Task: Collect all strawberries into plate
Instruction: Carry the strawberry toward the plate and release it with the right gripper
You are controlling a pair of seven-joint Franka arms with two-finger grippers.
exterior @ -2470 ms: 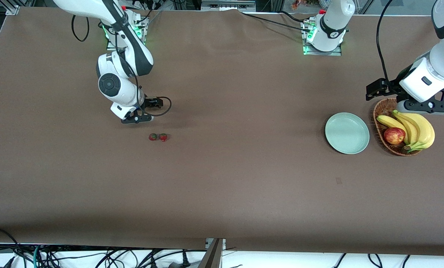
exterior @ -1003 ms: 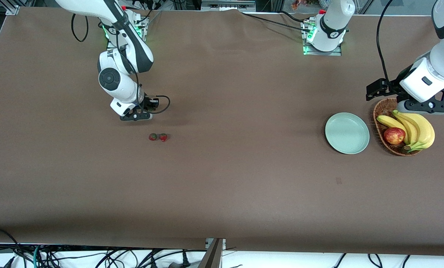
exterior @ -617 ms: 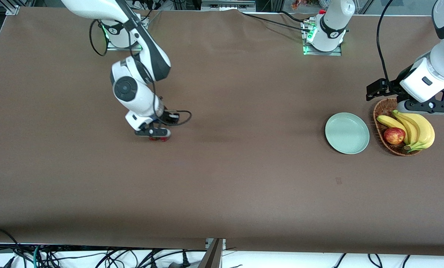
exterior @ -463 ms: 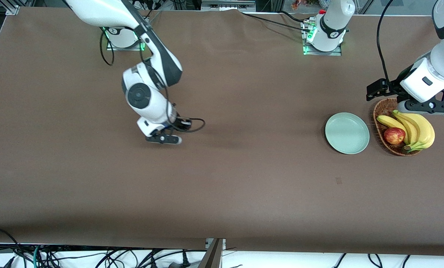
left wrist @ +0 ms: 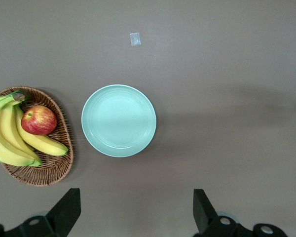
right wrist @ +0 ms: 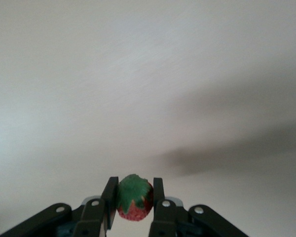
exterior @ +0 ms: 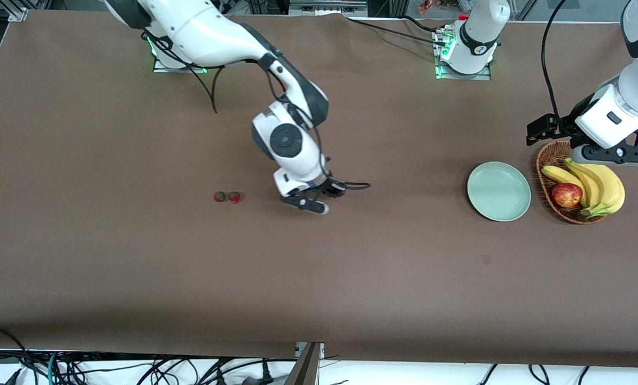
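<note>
The strawberry (right wrist: 134, 200) in my right gripper hangs above the table, so it is too early to open my right gripper; the strawberry should move about 11 cm toward the plate and about 6 cm down first.
My right gripper (exterior: 307, 205) is shut on one strawberry (right wrist: 133, 203), red with a green top, and holds it above bare table between the other berries and the plate. That berry is hidden in the front view. Two more strawberries (exterior: 220, 197) (exterior: 234, 197) lie side by side on the table toward the right arm's end. The mint-green plate (exterior: 499, 191) lies empty beside the basket and also shows in the left wrist view (left wrist: 119, 120). My left gripper (exterior: 613, 155) waits open and empty over the basket's rim, its fingers (left wrist: 69, 211) wide apart.
A brown wicker basket (exterior: 550, 155) with bananas (exterior: 602, 184) and a red-yellow apple (exterior: 566, 194) stands beside the plate at the left arm's end. A small pale mark (exterior: 486, 260) lies on the cloth nearer the camera than the plate.
My right gripper has travelled from beside the two lying strawberries, across them, toward the plate's end of the table with a berry in it. The left arm has not moved.
</note>
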